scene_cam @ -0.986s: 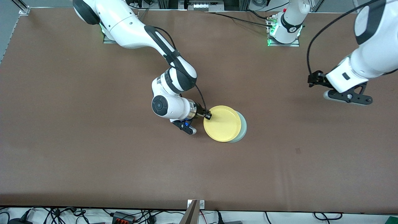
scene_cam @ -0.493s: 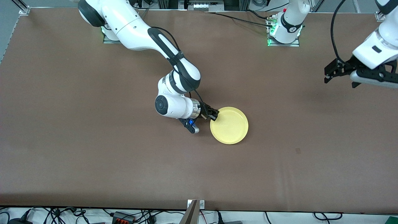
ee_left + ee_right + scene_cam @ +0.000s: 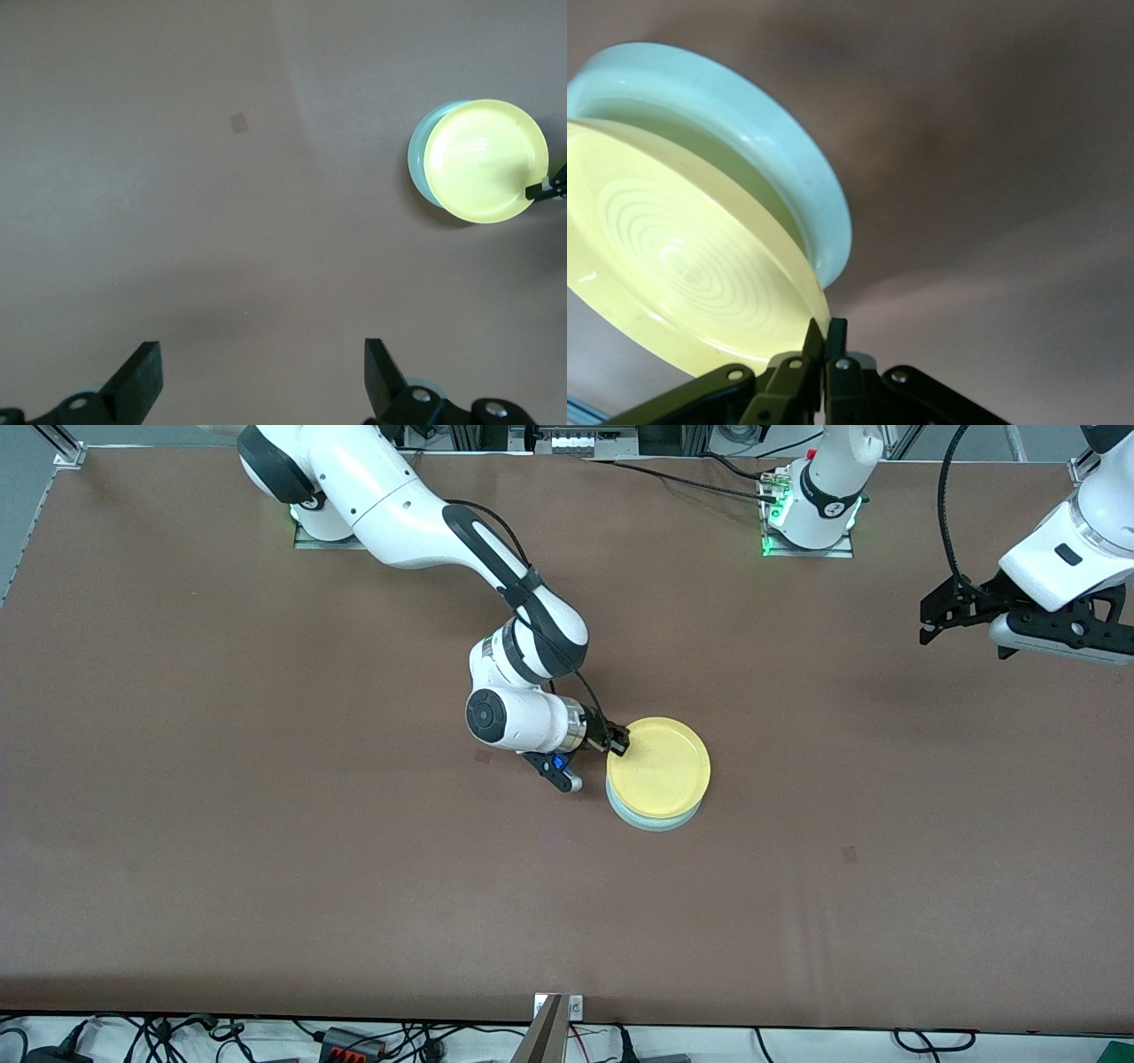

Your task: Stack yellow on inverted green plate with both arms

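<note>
The yellow plate is centred over the green plate and would stay stacked, so my right gripper needs to let go of it.
The yellow plate hangs right side up just over the pale green plate at mid-table. The green plate lies right side up on the table, and only its edge nearer to the front camera shows past the yellow one. My right gripper is shut on the yellow plate's rim, on the side toward the right arm's end. I cannot tell whether the two plates touch. My left gripper waits open and empty, high over bare table toward the left arm's end.
A brown mat covers the table. A small darker patch lies on it, nearer to the front camera than the plates. Both arm bases stand along the table's back edge. Cables run below the front edge.
My right gripper has carried the yellow plate over the green one; the green edge now shows at the near side. My left gripper rose and drew off toward its end of the table.
</note>
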Motion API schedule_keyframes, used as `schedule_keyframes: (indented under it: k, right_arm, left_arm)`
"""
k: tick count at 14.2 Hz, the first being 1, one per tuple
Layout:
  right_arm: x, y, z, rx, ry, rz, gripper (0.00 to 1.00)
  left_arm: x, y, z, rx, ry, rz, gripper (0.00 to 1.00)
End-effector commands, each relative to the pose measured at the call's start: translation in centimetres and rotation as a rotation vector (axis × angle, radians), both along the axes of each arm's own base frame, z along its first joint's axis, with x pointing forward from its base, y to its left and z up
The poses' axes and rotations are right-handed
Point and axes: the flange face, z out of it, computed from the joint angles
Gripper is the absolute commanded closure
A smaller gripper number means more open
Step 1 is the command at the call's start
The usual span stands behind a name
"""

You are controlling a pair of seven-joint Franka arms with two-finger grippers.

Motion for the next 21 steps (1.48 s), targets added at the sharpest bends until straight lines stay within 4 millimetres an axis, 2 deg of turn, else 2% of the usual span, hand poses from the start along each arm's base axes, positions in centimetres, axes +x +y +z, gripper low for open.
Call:
schedule_keyframes:
  k: [1,2,3,4,7,9,11,13,17,19,20,21]
  right_arm:
    - [-0.1,0.1,0.3,-0.012,-0.003,-0.01,1.0]
    - [-0.2,0.2,0.3,-0.012,-0.002,-0.009,0.96]
    - [0.0,0.1,0.4,-0.013,-0.002,-0.015,0.21]
    - [0.2,0.1,0.8,-0.014,-0.009,-0.015,0.0]
    - [0.8,-0.2,3.2,-0.041,-0.072,0.027,0.0]
    - [1.4,-1.2,5.9,-0.089,-0.109,0.091,0.0]
    - [3.4,-4.7,8.3,-0.185,-0.119,0.151,0.0]
    - [4.9,-6.3,12.7,-0.254,-0.169,0.223,0.0]
    - [7.3,-11.8,16.0,-0.397,-0.232,0.445,0.0]
    - [9.0,-16.6,18.5,-0.417,-0.26,0.561,0.0]
    - [9.7,-19.1,18.9,-0.442,-0.245,0.601,0.0]
    - [10.2,-20.9,20.0,-0.456,-0.249,0.627,0.0]
  left_arm:
    - [1.1,-0.1,0.7,-0.019,0.003,0.014,0.0]
    - [1.3,-0.1,0.6,-0.022,0.003,0.015,0.0]
    - [1.6,-0.1,0.9,-0.023,-0.004,0.015,0.0]
    - [1.6,-0.2,0.7,-0.022,0.0,0.014,0.0]
    - [1.6,-0.5,0.7,-0.022,0.002,0.009,0.0]
    - [1.6,-0.5,0.8,-0.022,0.0,0.009,0.0]
    - [1.6,-0.6,0.8,-0.021,0.0,0.008,0.0]
    - [1.6,-0.5,0.8,-0.021,0.0,0.009,0.0]
    - [1.6,-0.5,0.9,-0.022,-0.001,0.008,0.0]
    - [1.7,-0.4,0.9,-0.024,-0.004,0.008,0.0]
    - [1.7,-0.4,0.9,-0.024,-0.004,0.008,0.0]
    - [1.7,-0.5,0.9,-0.023,-0.006,0.006,0.0]
